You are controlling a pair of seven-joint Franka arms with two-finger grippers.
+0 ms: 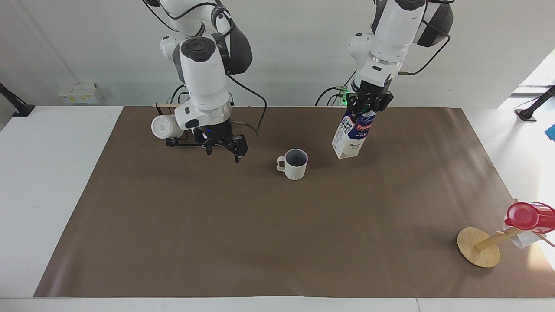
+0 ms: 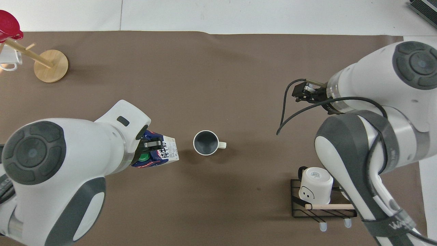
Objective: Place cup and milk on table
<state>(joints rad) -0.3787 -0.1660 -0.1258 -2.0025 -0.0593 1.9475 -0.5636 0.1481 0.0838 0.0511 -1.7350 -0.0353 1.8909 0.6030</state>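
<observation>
My left gripper needs to bring the milk carton lower before it opens, because the lower end of the carton is hanging tilted over the brown sheet (image 1: 260, 238) beside the cup.
The cream-white cup (image 1: 295, 164) (image 2: 206, 142) stands upright on the table's brown sheet (image 1: 260, 238), free of both grippers, its handle toward the right arm's end. My left gripper (image 1: 368, 104) (image 2: 150, 147) is shut on the top of the milk (image 1: 350, 138) (image 2: 160, 155). The carton hangs tilted, low over the sheet, beside the cup toward the left arm's end. I cannot tell whether its lower corner touches the sheet. My right gripper (image 1: 223, 151) is open and holds nothing, over the sheet between the cup and the mug rack.
A black wire rack (image 1: 177, 141) (image 2: 322, 205) holding a white mug (image 1: 162, 126) (image 2: 314, 184) with a drawn face stands near the right arm's base. A wooden stand (image 1: 479, 247) (image 2: 51, 61) with a red cup (image 1: 527, 216) stands upright at the corner far from the robots.
</observation>
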